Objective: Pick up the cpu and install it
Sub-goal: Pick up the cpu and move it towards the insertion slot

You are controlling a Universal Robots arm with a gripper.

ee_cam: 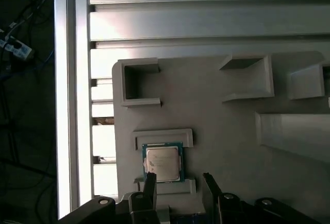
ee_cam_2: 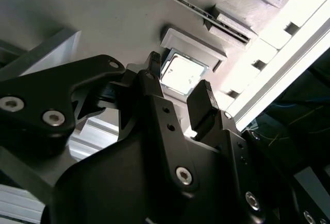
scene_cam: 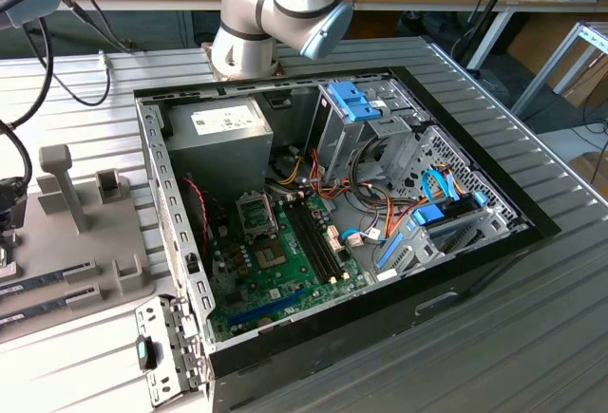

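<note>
My gripper should next grab the chip by its open edges between the tray's ridges, as those ridges hug the chip's opposite sides.
The cpu [ee_cam: 162, 162] is a small square chip with a shiny silver top. It lies flat between two low ridges of a grey fixture tray [ee_cam: 227, 131], and its bright top [ee_cam_2: 181, 73] also shows in the second wrist view. My gripper [ee_cam: 179, 184] hovers over the tray beside the chip, open, with nothing between its black fingers [ee_cam: 150, 185]. In the second wrist view the gripper [ee_cam_2: 178, 82] sits just in front of the chip, and one fingertip [ee_cam_2: 153, 63] is near its edge. The open computer case [scene_cam: 475, 252] holds the green motherboard [scene_cam: 275, 280] with its metal socket frame [scene_cam: 257, 214].
The grey tray [scene_cam: 95, 242] lies at the exterior view's left of the case, with upright posts [scene_cam: 59, 180] and long memory sticks [scene_cam: 47, 278]. Inside the case are a grey power-supply box [scene_cam: 218, 142], drive cages [scene_cam: 370, 119] and cable bundles [scene_cam: 380, 218]. The arm's base [scene_cam: 256, 24] stands behind the case.
</note>
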